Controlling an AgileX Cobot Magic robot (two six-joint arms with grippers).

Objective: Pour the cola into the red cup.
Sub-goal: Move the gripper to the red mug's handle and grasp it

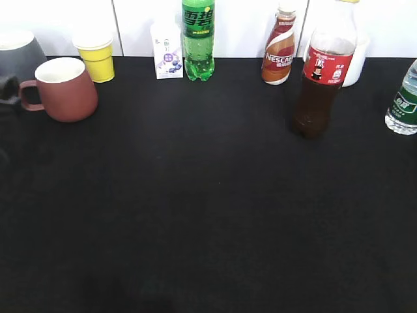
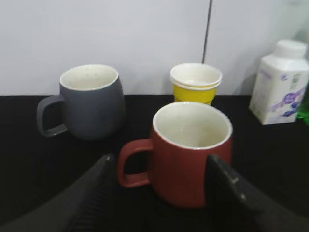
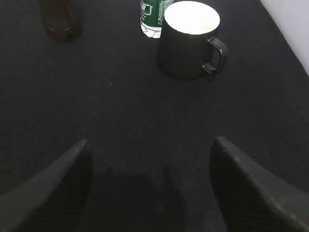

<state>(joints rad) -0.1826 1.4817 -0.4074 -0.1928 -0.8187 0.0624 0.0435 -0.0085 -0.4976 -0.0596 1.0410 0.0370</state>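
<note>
My left gripper will grab the cup by its slim handle [image 1: 28, 96] next, because the red cup's body [image 1: 70, 98] is wide and round.
The red cup [image 1: 65, 91] stands upright at the back left of the black table, with its handle to the left. In the left wrist view the red cup [image 2: 190, 154] sits between the tips of my open left gripper [image 2: 160, 158], with one finger beside the handle and the other at the cup's right side. The cola [image 1: 322, 78] stands upright at the back right, its cap out of frame. Its dark base shows at the top left of the right wrist view [image 3: 60, 21]. My right gripper [image 3: 150, 145] is open and empty over bare cloth, well short of the cola. Neither gripper shows clearly in the exterior view.
A grey mug [image 2: 89, 101], a yellow paper cup [image 2: 195, 84] and a white carton [image 2: 280, 82] stand behind the red cup. A Sprite bottle [image 1: 198, 39] and a Nescafe bottle [image 1: 279, 52] stand by the wall. A water bottle [image 3: 152, 19] and a dark mug [image 3: 188, 41] stand right of the cola.
</note>
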